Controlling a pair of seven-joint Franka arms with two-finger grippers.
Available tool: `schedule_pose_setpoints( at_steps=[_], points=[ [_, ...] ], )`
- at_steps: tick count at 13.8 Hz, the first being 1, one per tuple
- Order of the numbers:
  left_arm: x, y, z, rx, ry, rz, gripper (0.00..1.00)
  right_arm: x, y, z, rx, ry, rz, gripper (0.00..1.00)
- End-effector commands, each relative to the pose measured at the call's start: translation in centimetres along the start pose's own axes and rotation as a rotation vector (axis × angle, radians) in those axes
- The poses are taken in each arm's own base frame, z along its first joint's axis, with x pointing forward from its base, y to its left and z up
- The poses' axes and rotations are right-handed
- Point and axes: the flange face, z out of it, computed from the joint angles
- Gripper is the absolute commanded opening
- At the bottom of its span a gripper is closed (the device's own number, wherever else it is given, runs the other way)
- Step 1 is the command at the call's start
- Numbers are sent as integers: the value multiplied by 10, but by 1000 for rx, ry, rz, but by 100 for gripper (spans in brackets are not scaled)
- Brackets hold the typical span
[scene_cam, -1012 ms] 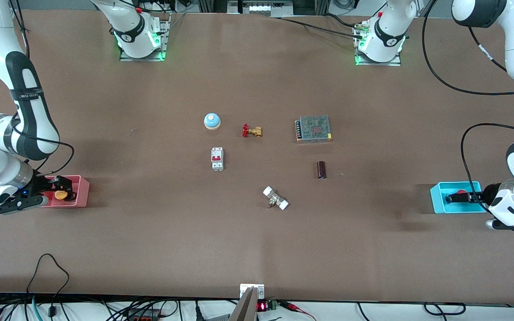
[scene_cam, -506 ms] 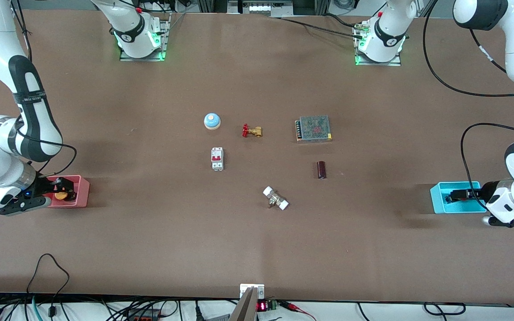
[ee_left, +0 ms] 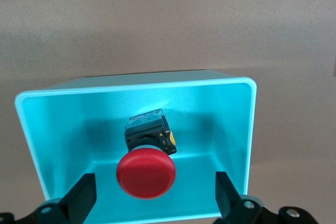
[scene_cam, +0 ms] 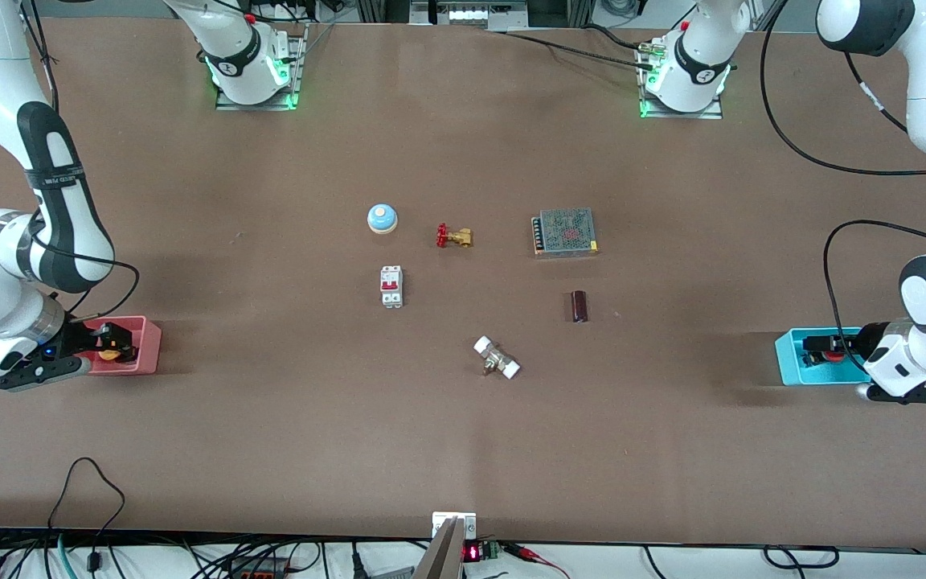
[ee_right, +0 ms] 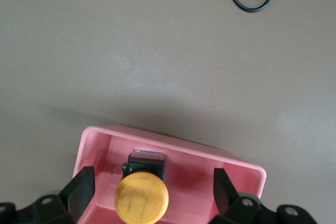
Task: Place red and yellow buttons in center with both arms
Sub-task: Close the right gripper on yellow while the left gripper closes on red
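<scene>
The red button needs to go in the center, so my left gripper should next pick it up by its round red cap (ee_left: 146, 173).
The red button (ee_left: 146, 174) lies in a cyan bin (ee_left: 231, 129) at the left arm's end of the table; it also shows in the front view (scene_cam: 833, 355). My left gripper (ee_left: 153, 203) is open, lowered into the bin (scene_cam: 788, 362), its fingers (ee_left: 81, 199) apart on either side of the red cap. The yellow button (ee_right: 142, 199) lies in a pink bin (ee_right: 210, 166) at the right arm's end; it also shows in the front view (scene_cam: 109, 352). My right gripper (ee_right: 152, 195) is open in that bin (scene_cam: 145, 354), fingers (ee_right: 79, 188) straddling the yellow cap.
Around the table's middle lie a blue-and-white bell (scene_cam: 382, 218), a brass valve with red handle (scene_cam: 453, 236), a circuit breaker (scene_cam: 391, 286), a metal power supply (scene_cam: 565, 232), a dark cylinder (scene_cam: 579, 305) and a white-ended fitting (scene_cam: 497, 358).
My left gripper has sunk lower into its bin around the red button. The left wrist has shifted slightly toward the cyan bin.
</scene>
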Motion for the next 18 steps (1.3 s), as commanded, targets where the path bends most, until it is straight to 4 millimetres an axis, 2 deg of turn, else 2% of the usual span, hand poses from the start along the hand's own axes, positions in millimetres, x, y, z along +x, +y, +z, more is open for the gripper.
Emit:
schedule_pose_setpoints(
  at_steps=[1,4,7,8,9,11,14,18],
  points=[
    [3,-1,8,6,6,25,100,2,1,2,8,16,-9,100],
    [6,-3,14,31,22,37,100,2,1,4,7,16,-9,100],
    [6,-6,16,29,23,49,99,2,1,4,8,15,-10,86],
    [6,-7,16,29,21,51,92,2,1,4,8,15,-10,82],
    [6,-6,15,26,20,57,80,2,1,4,8,15,-12,80],
    [5,-6,14,22,17,46,49,2,1,4,7,14,-13,78],
    [5,-5,11,19,21,53,23,1,1,6,8,11,-16,71],
    [6,-1,-2,13,38,55,18,1,0,7,8,9,-17,68]
  ],
)
